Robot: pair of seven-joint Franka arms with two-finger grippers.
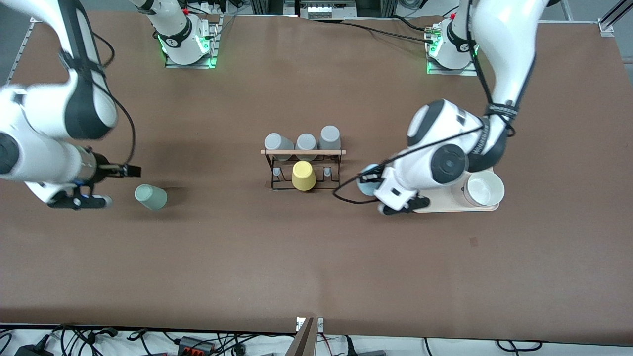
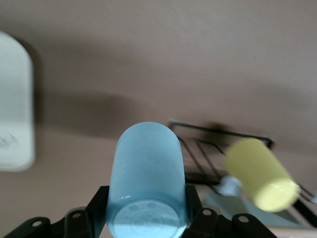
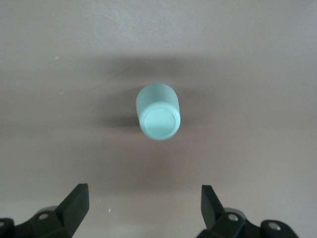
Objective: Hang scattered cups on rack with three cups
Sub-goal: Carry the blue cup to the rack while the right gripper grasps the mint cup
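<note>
My right gripper grabs the mint green tumbler by its closed base end next, to hang it on the black wire rack.
The light blue tumbler is held in my left gripper, which is shut on it well above the table beside the rack's end toward the left arm. In the left wrist view the tumbler fills the space between the fingers of that gripper. The black wire rack carries a wooden rod, three grey tumblers and a yellow tumbler. The mint green tumbler stands on the table. My right gripper is open beside it, with the tumbler ahead of the gripper.
A beige tray with a white bowl lies under the left arm, toward the left arm's end of the table. The rack and yellow tumbler show in the left wrist view, and the tray's pale corner too.
</note>
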